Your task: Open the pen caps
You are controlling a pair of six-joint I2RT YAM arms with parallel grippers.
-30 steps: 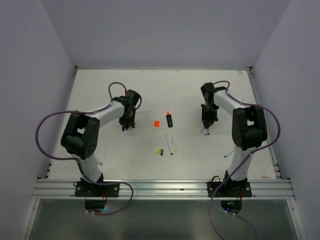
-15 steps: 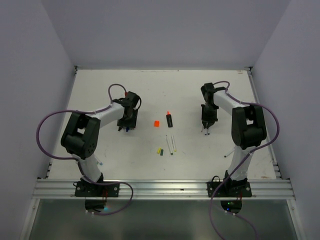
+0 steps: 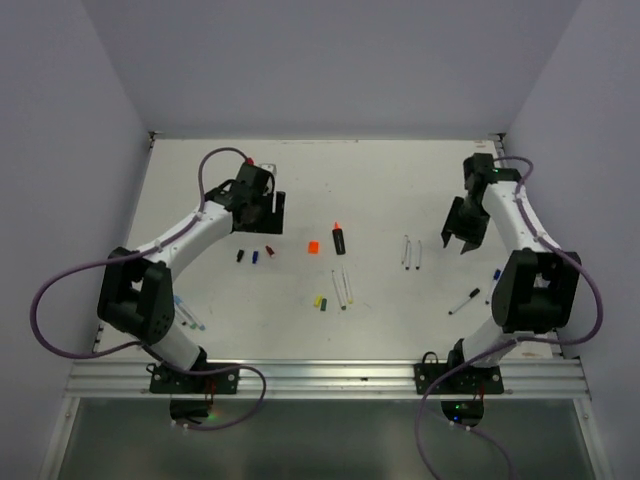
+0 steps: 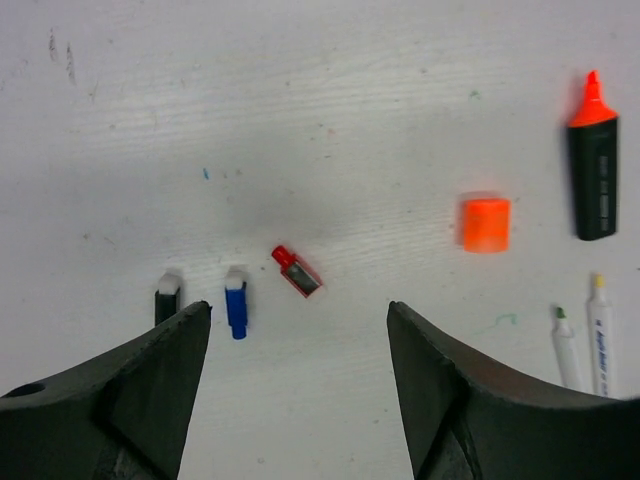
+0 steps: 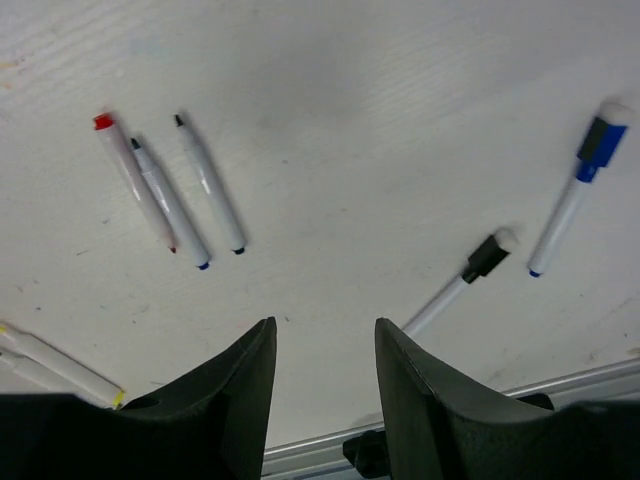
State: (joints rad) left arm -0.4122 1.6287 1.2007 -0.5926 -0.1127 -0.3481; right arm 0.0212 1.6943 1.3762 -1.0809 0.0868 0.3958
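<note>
The right gripper goes to the black-capped pen next and grabs its white body (image 3: 459, 306) (image 5: 436, 306). The black cap stays free for my left gripper to open.
Three small pen caps lie loose in a row: black (image 4: 167, 298), blue (image 4: 236, 302) and red (image 4: 297, 272). My left gripper (image 4: 298, 330) hangs open above them, holding nothing. The chunky orange cap (image 4: 486, 223) lies beside the black marker (image 4: 592, 160), whose orange tip is bare. Three uncapped white pens (image 5: 170, 200) lie side by side. A black-capped pen (image 5: 465, 275) and a blue-capped pen (image 5: 575, 195) lie to their right. My right gripper (image 5: 325, 335) is open and empty above the bare table between them. From above, the left gripper (image 3: 264, 214) and right gripper (image 3: 462, 236) both hover off the table.
Green and yellow caps (image 3: 320, 300) lie beside two more uncapped pens (image 3: 342, 290) at mid-table. The metal rail (image 3: 320, 378) runs along the near edge. More pens (image 3: 190, 318) lie by the left arm's base. White walls close in the table on three sides.
Both grippers opened and drew up and away from the table. The left left the blue cap between the black and red caps; the right left a pen beside the other two and swung right.
</note>
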